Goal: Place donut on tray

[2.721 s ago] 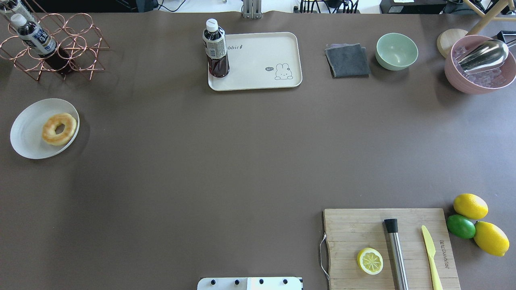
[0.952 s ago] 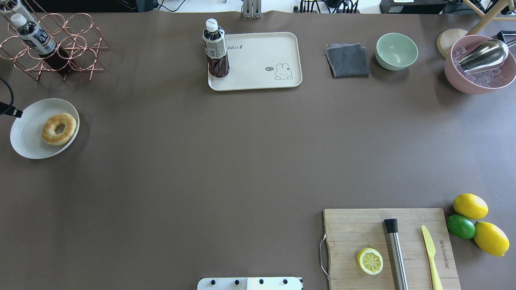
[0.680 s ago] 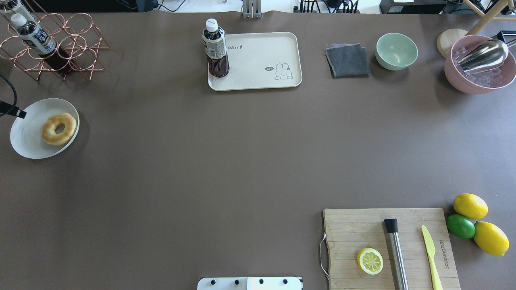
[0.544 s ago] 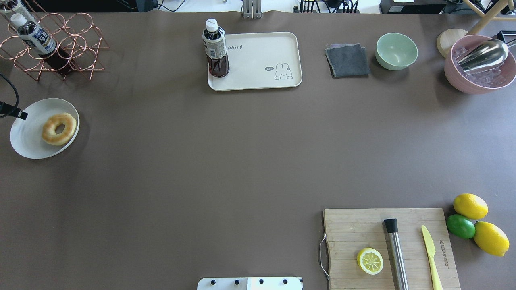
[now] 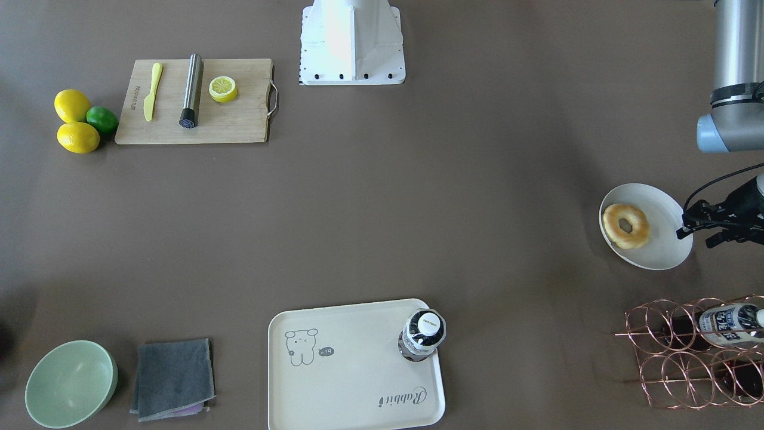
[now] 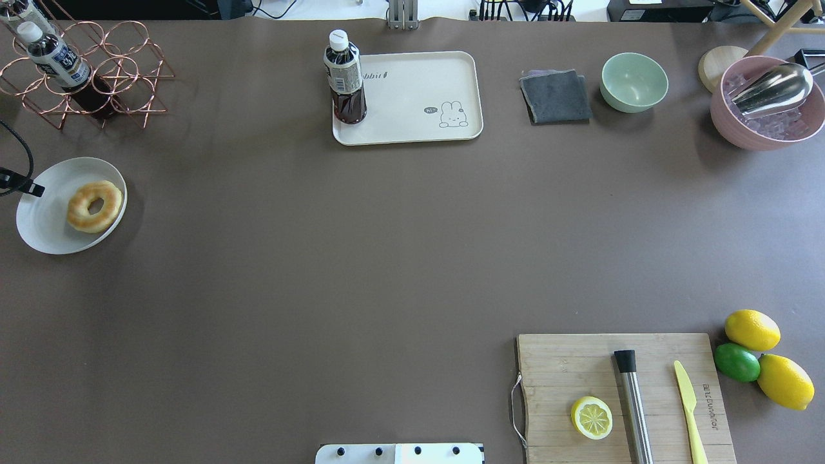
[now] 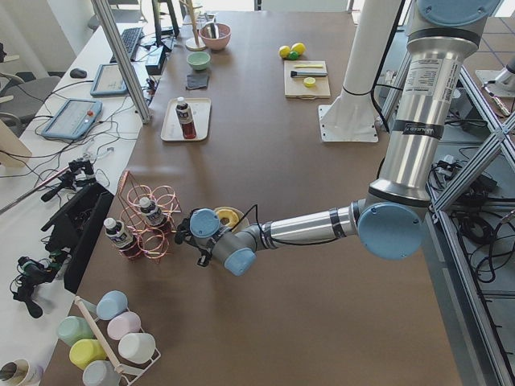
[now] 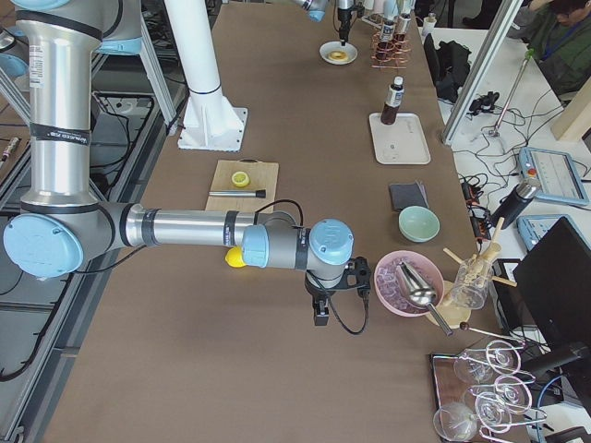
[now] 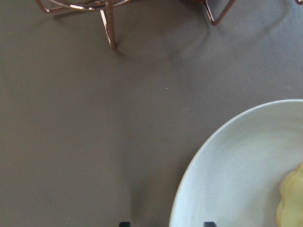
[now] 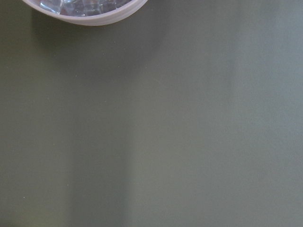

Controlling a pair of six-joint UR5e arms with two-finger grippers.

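Observation:
My left gripper grabs the plate by its thin rim [image 5: 681, 230] next, since the donut lies loose on the wide plate [image 5: 662, 247].
The donut [image 6: 95, 205] is a golden glazed ring lying on a round white plate [image 6: 45, 222] at the table's left edge; it also shows in the front view [image 5: 625, 226]. The cream tray [image 6: 419, 96] with the rabbit drawing sits at the far middle, with a dark drink bottle [image 6: 345, 77] standing on its left corner. My left gripper [image 5: 695, 236] hovers over the plate's outer rim, beside the donut. In the left wrist view its fingertips [image 9: 124, 223] are apart, so it is open and empty. My right gripper [image 8: 319, 309] shows only in the right side view, near the pink bowl; I cannot tell its state.
A copper wire rack [image 6: 84, 71] with bottles stands just beyond the plate. A grey cloth [image 6: 555, 96], green bowl [image 6: 634, 82] and pink ice bowl [image 6: 767, 103] sit at the far right. A cutting board [image 6: 619, 393] with lemon half, muddler and knife is near right.
My left gripper has come into view at the left edge and drifted a little toward the plate's rim. The donut, plate and tray have not moved.

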